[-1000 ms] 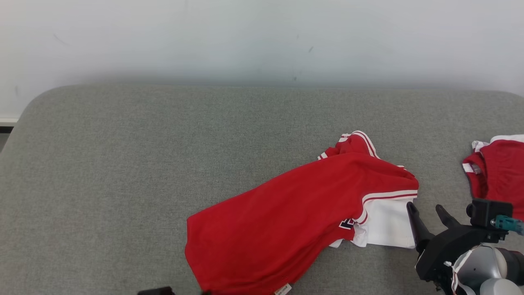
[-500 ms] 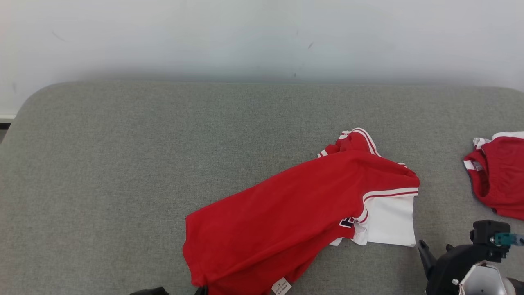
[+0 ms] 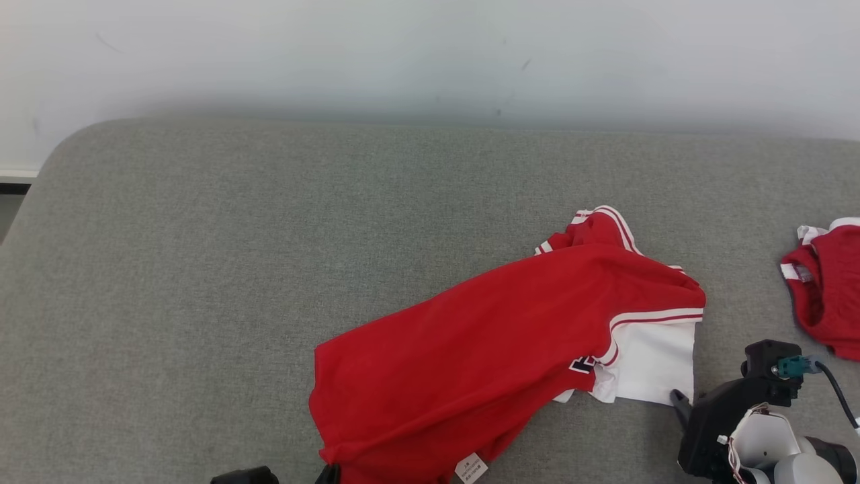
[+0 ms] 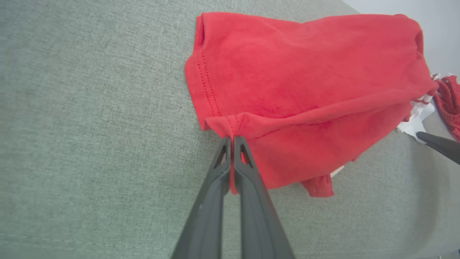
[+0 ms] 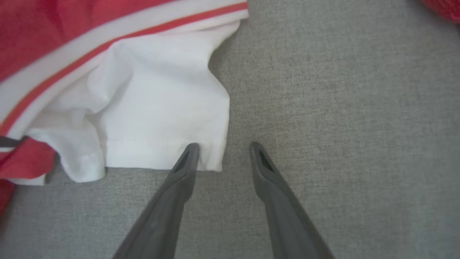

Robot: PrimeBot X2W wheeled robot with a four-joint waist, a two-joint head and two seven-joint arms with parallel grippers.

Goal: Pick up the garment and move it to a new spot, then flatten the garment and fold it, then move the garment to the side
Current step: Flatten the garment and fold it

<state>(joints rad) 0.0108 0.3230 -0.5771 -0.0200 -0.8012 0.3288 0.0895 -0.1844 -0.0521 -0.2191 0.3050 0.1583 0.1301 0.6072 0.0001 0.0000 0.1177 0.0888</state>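
Note:
My right gripper grabs the white sleeve by its hemmed corner [image 3: 670, 398] next, to spread the jersey [image 3: 484, 339] flat.
The garment [image 3: 497, 349] is a red jersey with a white sleeve [image 3: 655, 366], lying crumpled on the grey cushion. In the left wrist view my left gripper [image 4: 233, 141] is shut on the garment's red hem [image 4: 230, 122], which is pulled up into a ridge. It shows at the head view's bottom edge as a dark tip [image 3: 330, 473]. My right gripper [image 5: 224, 146] is open at the white sleeve's [image 5: 154, 108] near right corner. One finger lies over the white cloth and the other over bare cushion. In the head view the right gripper [image 3: 682, 402] sits low at the sleeve's corner.
A second red and white garment [image 3: 823, 296] lies at the right edge, apart from the first. The grey upholstered surface [image 3: 269, 235] stretches bare to the left and back, ending at a pale wall [image 3: 430, 54]. Its rounded left corner is at the far left.
The head camera shifted a little. My right gripper dropped back and down to the white sleeve's corner, and its jaws narrowed slightly. The left gripper kept its hold on the hem.

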